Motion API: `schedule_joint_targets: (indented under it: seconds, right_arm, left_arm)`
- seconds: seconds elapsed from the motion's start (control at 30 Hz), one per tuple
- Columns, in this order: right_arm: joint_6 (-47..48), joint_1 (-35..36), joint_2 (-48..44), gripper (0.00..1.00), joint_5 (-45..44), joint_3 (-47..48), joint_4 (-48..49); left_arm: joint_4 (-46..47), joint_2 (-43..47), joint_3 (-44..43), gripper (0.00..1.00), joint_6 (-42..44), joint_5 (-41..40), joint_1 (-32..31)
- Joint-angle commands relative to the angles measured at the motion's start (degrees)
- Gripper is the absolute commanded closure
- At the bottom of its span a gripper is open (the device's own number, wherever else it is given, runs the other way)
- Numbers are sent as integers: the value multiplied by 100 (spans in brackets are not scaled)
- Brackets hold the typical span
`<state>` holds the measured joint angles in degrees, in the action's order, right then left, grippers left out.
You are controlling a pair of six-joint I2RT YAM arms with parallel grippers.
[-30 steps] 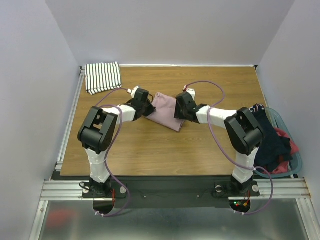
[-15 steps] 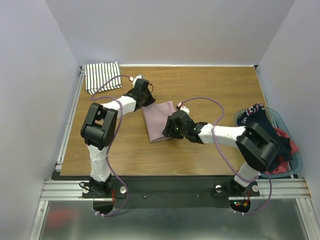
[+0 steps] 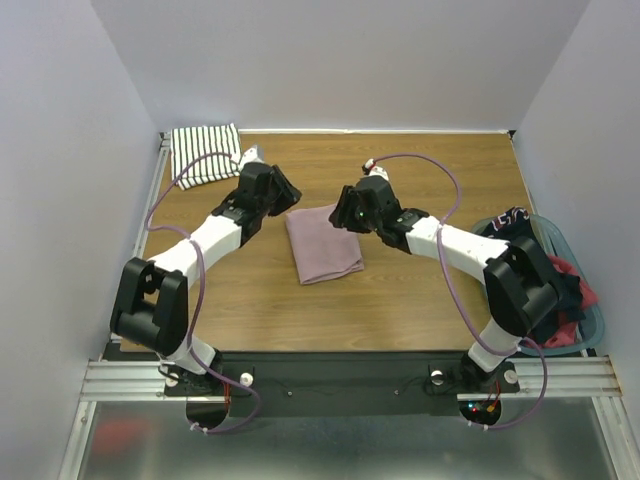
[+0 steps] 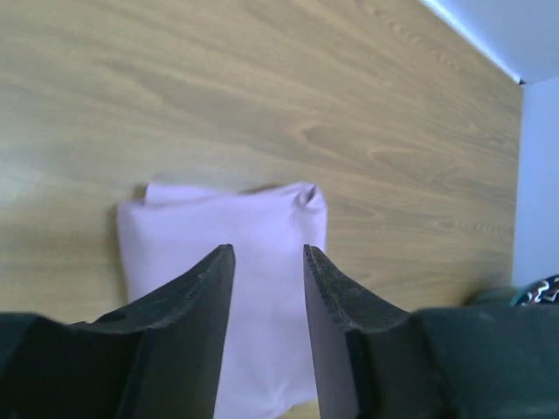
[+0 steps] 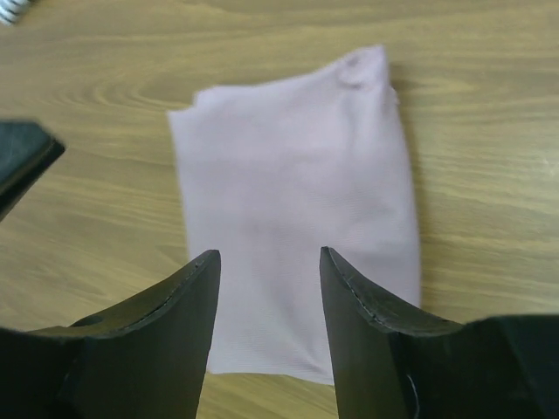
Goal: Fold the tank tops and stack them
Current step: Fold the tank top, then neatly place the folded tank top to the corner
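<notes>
The left gripper picks up the folded pink tank top by its nearest side edge next, so it stays folded to stack on the striped one.
The plain pink tank top (image 3: pixel 323 243) lies folded in a flat rectangle in the middle of the table. The striped tank top (image 3: pixel 205 153) sits folded at the back left corner. My left gripper (image 3: pixel 288 196) hovers open just beyond the pink top's back left corner, holding nothing. My right gripper (image 3: pixel 344 214) hangs open over its back right corner, also empty. The left wrist view shows the pink top (image 4: pixel 218 218) below the open left gripper (image 4: pixel 266 253). In the right wrist view, the pink top (image 5: pixel 288 157) lies under the open right gripper (image 5: pixel 269 255).
A translucent basket (image 3: pixel 598 320) at the table's right edge holds a dark navy garment (image 3: pixel 540 275) and a red one (image 3: pixel 575 300). Purple cables loop off both arms. White walls close in the table's back and sides.
The pink top was turned clockwise on the table and left lying flat. The left gripper opened and let it go. Both grippers rose well above the table.
</notes>
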<state>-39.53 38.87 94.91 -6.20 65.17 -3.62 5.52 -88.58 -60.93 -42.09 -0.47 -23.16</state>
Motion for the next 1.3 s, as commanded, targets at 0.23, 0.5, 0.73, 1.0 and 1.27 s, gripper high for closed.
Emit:
schedule_joint_targets:
  seconds: [0.23, 0.5, 0.73, 1.0, 1.27]
  right_arm:
    - [332, -11, 168, 47, 286, -837, -192]
    - [332, -73, 203, 48, 180, -1577, -25]
    - [446, -73, 203, 48, 330, -1700, 151]
    - [481, -90, 256, 48, 426, -1727, 221]
    - [525, -108, 177, 47, 540, -1753, 239]
  left_arm:
    - [967, 200, 1935, 43, -72, 1250, 101]
    - [1443, -125, 2340, 41, -133, 1655, 127]
    - [1602, -546, 2226, 40, -133, 1752, 136]
    - [1435, -1109, 2173, 40, -203, 1532, 127]
    - [1321, -1215, 2226, 52, -221, 1173, 66]
